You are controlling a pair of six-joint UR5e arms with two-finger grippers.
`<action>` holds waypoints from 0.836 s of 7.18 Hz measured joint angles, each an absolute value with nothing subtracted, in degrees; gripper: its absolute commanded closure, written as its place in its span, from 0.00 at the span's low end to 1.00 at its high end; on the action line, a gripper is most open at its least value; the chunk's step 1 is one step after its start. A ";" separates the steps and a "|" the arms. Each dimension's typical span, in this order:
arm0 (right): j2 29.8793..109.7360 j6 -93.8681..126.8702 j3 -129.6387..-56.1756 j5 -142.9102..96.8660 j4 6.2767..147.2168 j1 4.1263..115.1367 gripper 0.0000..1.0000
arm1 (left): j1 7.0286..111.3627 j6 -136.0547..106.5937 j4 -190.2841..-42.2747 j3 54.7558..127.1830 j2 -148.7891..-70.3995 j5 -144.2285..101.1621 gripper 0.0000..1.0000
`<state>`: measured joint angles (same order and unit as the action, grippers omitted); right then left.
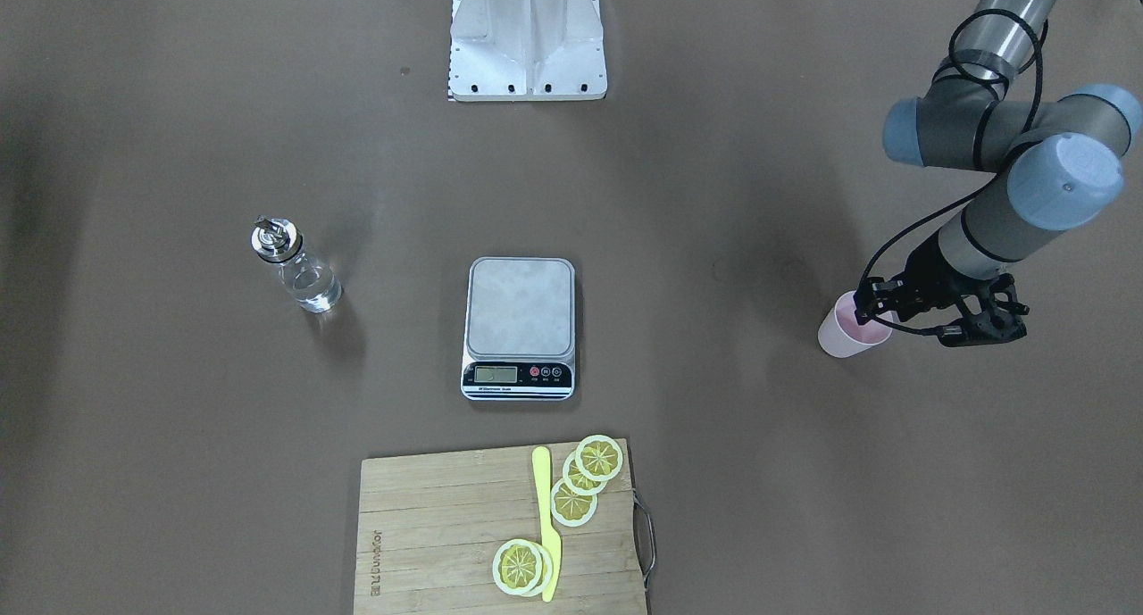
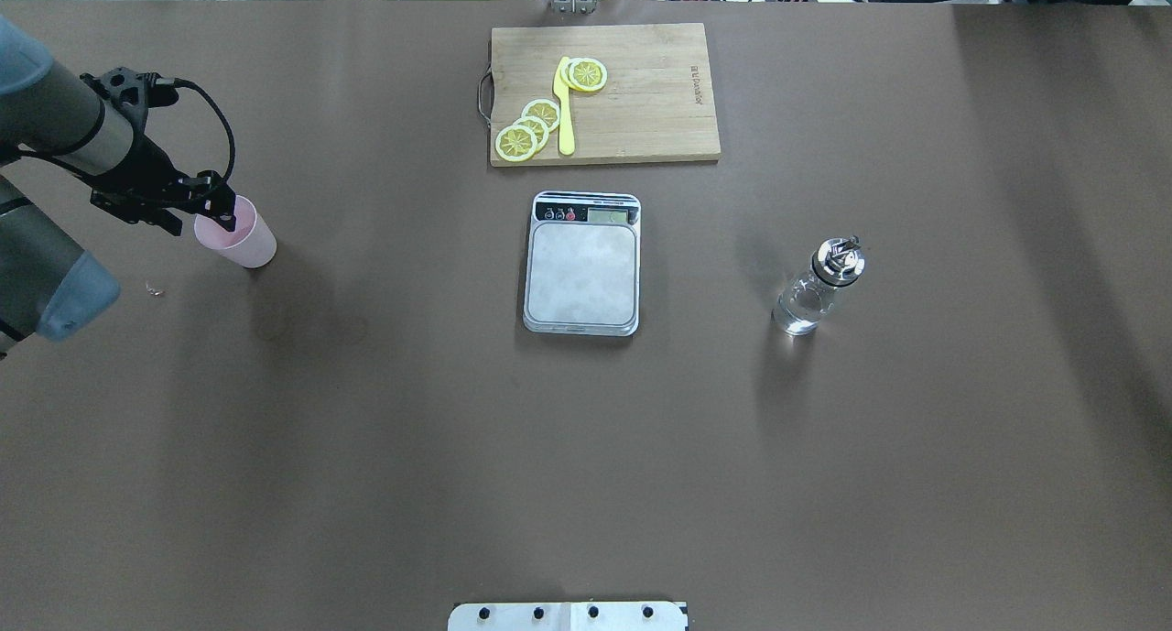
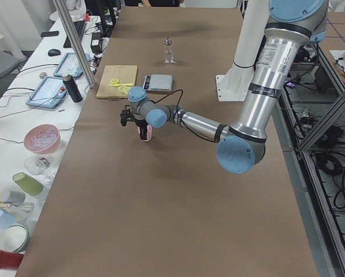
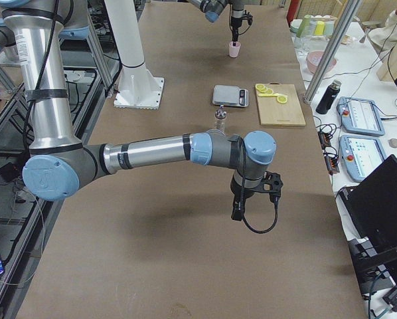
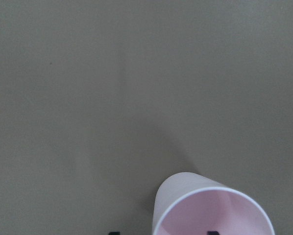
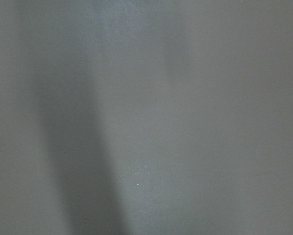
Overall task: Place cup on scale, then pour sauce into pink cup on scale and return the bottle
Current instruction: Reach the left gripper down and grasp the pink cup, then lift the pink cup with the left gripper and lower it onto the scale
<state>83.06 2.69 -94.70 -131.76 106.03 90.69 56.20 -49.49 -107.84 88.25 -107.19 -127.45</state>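
Note:
I need to take hold of the pink cup by its rim [image 1: 841,304] with my left gripper next, and then I need to set the cup on the scale [image 1: 520,315].
The pink cup [image 1: 844,334] stands on the brown table far to my left, also in the overhead view [image 2: 240,239] and the left wrist view [image 5: 210,205]. My left gripper [image 1: 873,316] is open and straddles its rim, one fingertip [image 5: 114,233] outside the wall and one inside. The scale [image 2: 582,274] lies at the table's middle with a bare platform. The glass bottle [image 2: 815,292] with its metal spout stands upright to the scale's right, clear sauce inside. My right gripper [image 4: 237,212] hangs over bare table; I cannot tell its state.
A wooden cutting board [image 2: 641,109] with lemon slices [image 2: 531,127] and a yellow knife [image 2: 564,109] lies beyond the scale. The robot's white base [image 1: 527,35] stands at the near table edge. Brown table surface stretches between cup and scale.

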 measured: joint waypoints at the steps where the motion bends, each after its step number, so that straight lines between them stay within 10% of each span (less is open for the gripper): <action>1: 82.83 2.71 -94.73 -132.27 106.02 90.49 0.00 | 56.19 -49.65 -107.86 88.20 -107.21 -127.10 1.00; 6: 76.45 2.55 -97.91 -136.79 107.35 89.90 0.00 | 57.15 -53.95 -103.36 93.25 -110.55 -127.78 1.00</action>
